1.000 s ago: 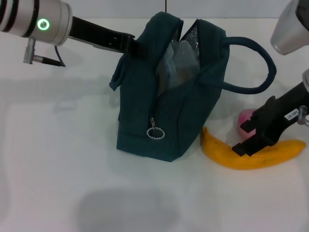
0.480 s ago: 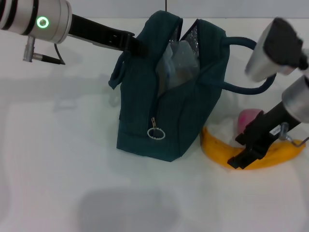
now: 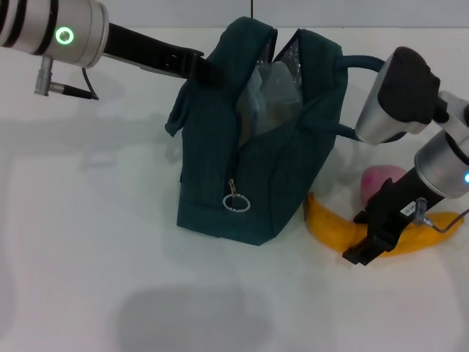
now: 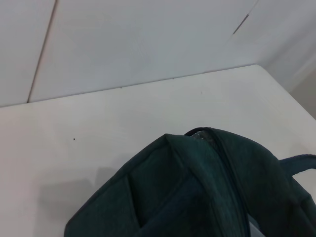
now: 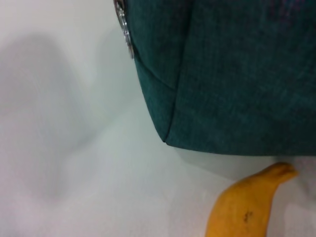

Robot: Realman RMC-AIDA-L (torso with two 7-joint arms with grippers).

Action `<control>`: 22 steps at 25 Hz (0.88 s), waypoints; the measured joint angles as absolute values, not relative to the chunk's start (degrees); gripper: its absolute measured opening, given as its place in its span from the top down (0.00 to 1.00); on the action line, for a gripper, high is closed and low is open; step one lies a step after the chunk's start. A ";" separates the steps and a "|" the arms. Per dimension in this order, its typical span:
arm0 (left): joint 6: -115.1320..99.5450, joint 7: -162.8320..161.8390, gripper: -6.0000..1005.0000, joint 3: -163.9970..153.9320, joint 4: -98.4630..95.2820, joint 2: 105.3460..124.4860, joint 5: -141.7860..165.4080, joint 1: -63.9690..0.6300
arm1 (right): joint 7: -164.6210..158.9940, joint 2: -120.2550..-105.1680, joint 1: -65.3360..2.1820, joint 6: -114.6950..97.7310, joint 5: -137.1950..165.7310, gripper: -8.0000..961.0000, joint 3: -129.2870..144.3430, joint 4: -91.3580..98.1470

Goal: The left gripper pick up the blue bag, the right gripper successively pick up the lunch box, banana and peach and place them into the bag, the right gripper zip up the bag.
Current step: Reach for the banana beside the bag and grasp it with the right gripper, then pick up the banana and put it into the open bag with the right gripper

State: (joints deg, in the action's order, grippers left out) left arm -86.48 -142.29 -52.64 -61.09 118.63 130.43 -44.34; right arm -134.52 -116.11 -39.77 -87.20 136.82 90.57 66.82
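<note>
The right gripper's fingers reach down on either side of the banana's middle (image 3: 352, 238), so the right gripper will close and hold the banana.
The blue bag (image 3: 253, 165) stands upright mid-table with its top open, and the lunch box (image 3: 272, 92) shows inside against the foil lining. My left gripper (image 3: 199, 67) is shut on the bag's upper left edge by the handle. The banana (image 3: 330, 226) lies on the table just right of the bag, with the pink peach (image 3: 381, 178) behind it. My right gripper (image 3: 362, 238) is open and lowered over the banana's middle, one finger on each side. The right wrist view shows the bag's lower corner (image 5: 222, 74) and the banana's end (image 5: 242, 207).
The zipper's silver ring pull (image 3: 236, 202) hangs on the bag's front seam. The bag's right loop handle (image 3: 381, 95) arches toward my right arm. White table (image 3: 110, 242) spreads left of and in front of the bag. A wall rises behind the table (image 4: 123, 39).
My right arm has swung in over the table and turned. Its gripper has slid left and down along the banana. The bag and left arm have not moved.
</note>
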 joint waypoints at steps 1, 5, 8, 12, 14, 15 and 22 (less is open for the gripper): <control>-86.48 -142.29 0.94 -52.65 -61.09 118.64 130.43 -44.33 | -134.53 -116.11 -39.78 -87.06 136.86 0.29 90.84 66.81; -86.48 -142.29 0.94 -52.65 -61.07 118.65 130.43 -44.30 | -134.54 -116.10 -39.80 -86.98 136.85 0.29 91.03 66.80; -86.48 -142.29 0.94 -52.65 -61.05 118.66 130.43 -44.29 | -134.55 -116.05 -39.81 -87.16 136.87 0.33 90.97 66.79; -86.48 -142.29 0.94 -52.65 -61.06 118.65 130.43 -44.29 | -134.56 -115.92 -39.59 -87.27 136.87 0.48 90.56 66.79; -86.49 -142.29 0.94 -52.65 -61.07 118.66 130.43 -44.29 | -134.56 -115.80 -39.27 -87.24 136.82 0.50 89.87 66.79; -86.49 -142.29 0.94 -52.65 -61.07 118.66 130.43 -44.29 | -134.56 -115.73 -39.02 -87.18 136.79 0.51 89.22 66.77; -86.50 -142.37 0.94 -52.65 -61.09 118.84 130.43 -44.29 | -132.08 -115.47 -38.23 -93.62 129.86 0.53 77.60 61.83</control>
